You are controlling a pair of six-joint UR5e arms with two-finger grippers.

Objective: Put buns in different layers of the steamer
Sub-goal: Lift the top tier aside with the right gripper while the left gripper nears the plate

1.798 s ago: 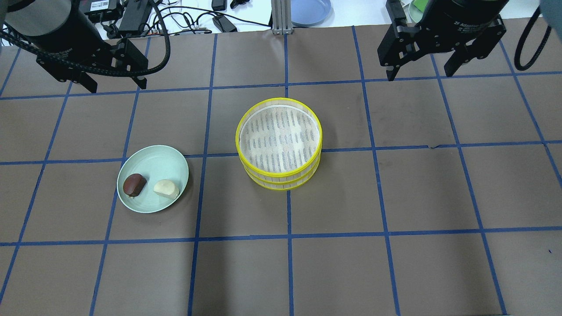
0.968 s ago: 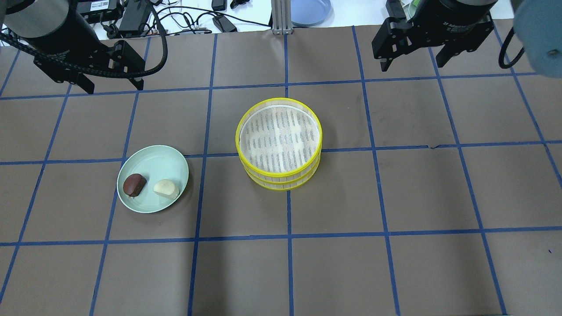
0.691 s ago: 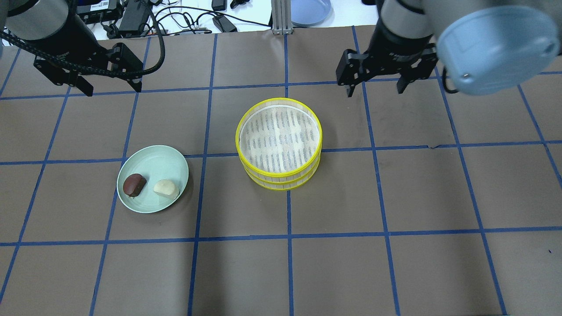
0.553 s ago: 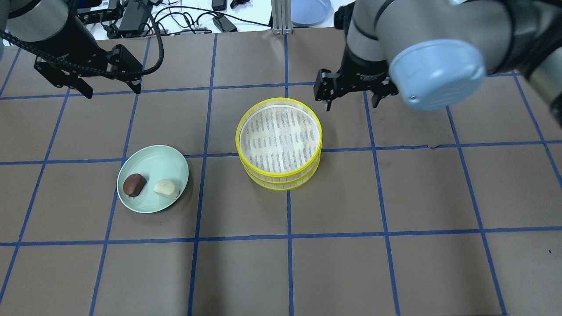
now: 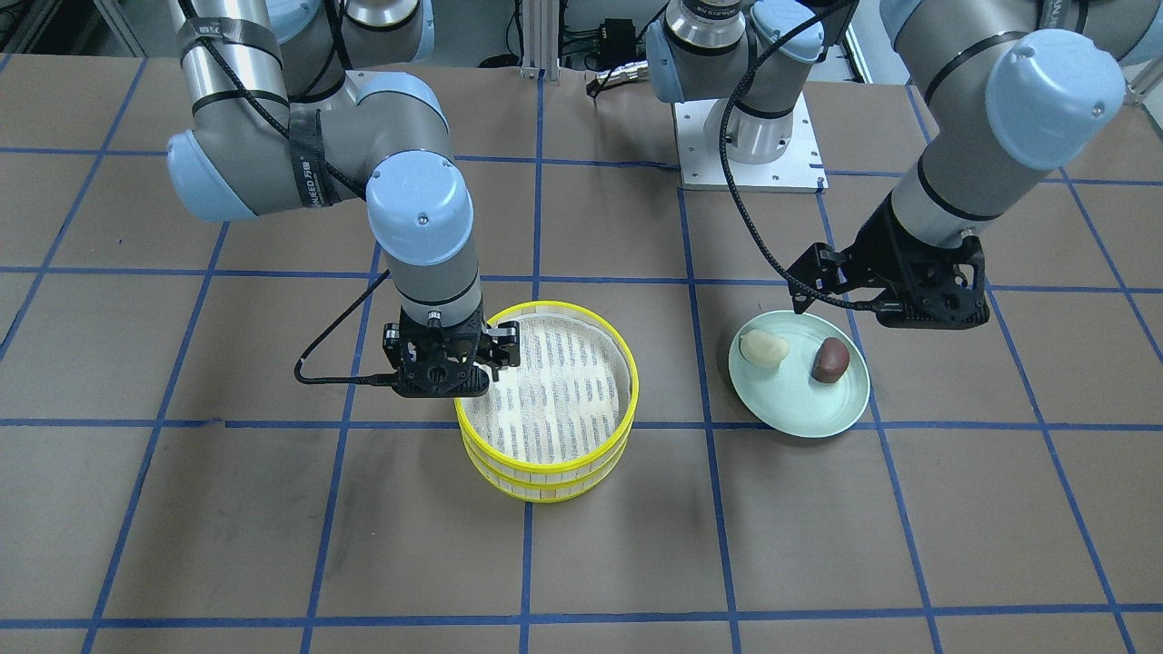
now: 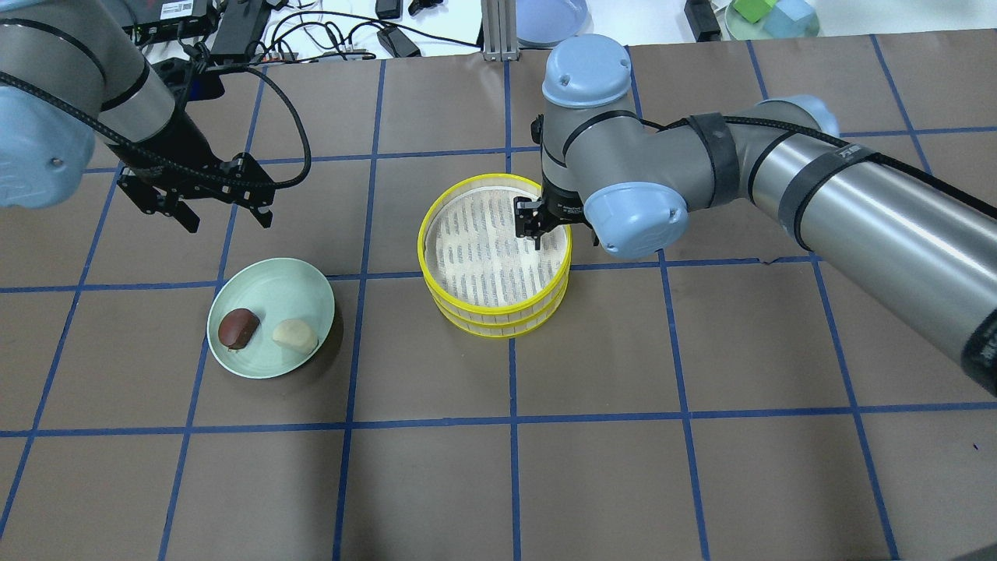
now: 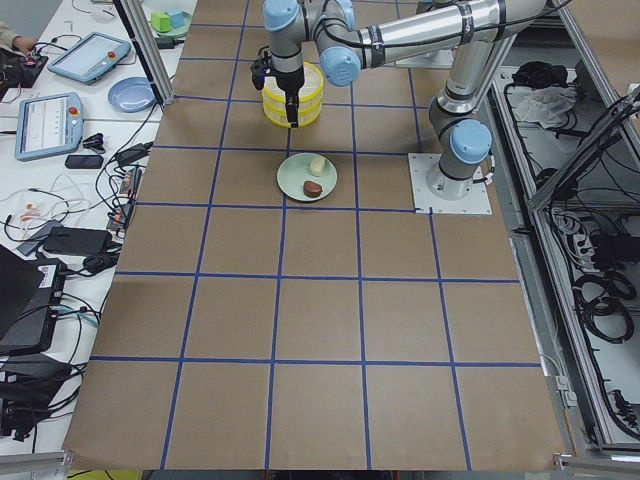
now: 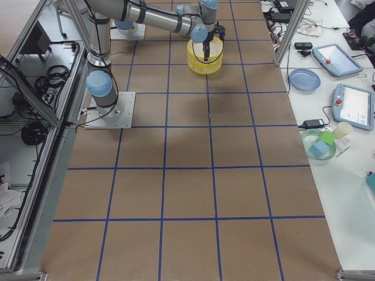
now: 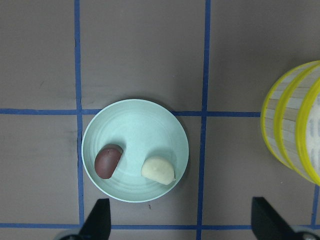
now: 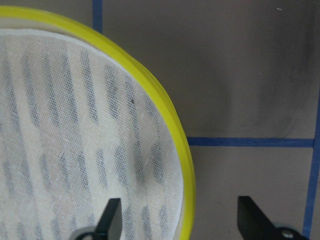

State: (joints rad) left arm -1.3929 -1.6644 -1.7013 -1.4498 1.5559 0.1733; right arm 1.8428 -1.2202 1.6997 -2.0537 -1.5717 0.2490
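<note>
My right gripper should grab the steamer's top layer by its yellow rim [image 10: 186,200]. Then the steamer's layers can come apart for the buns.
The steamer [image 6: 426,251] stands mid-table, two stacked yellow-rimmed tiers with an empty white liner on top; it also shows in the front view [image 5: 627,400]. The dark brown bun [image 6: 238,327] and the cream bun [image 6: 295,335] lie side by side on a pale green plate [image 6: 273,284]. My right gripper [image 6: 545,224] is open and low, and in the right wrist view [image 10: 182,225] it straddles the steamer's right rim, one finger inside and one outside. My left gripper [image 6: 227,220] is open and empty, hovering behind the plate; the left wrist view shows both buns [image 9: 108,161] below it.
A blue plate [image 6: 549,15], cables and power bricks lie along the far table edge. A green bowl with blocks [image 6: 771,15] sits at the far right. The left arm's base plate [image 5: 750,136] is bolted to the table.
My right arm has swung in from the far right and come down onto the steamer's right rim. My left gripper has moved a little closer to the plate. Buns and steamer have not moved.
</note>
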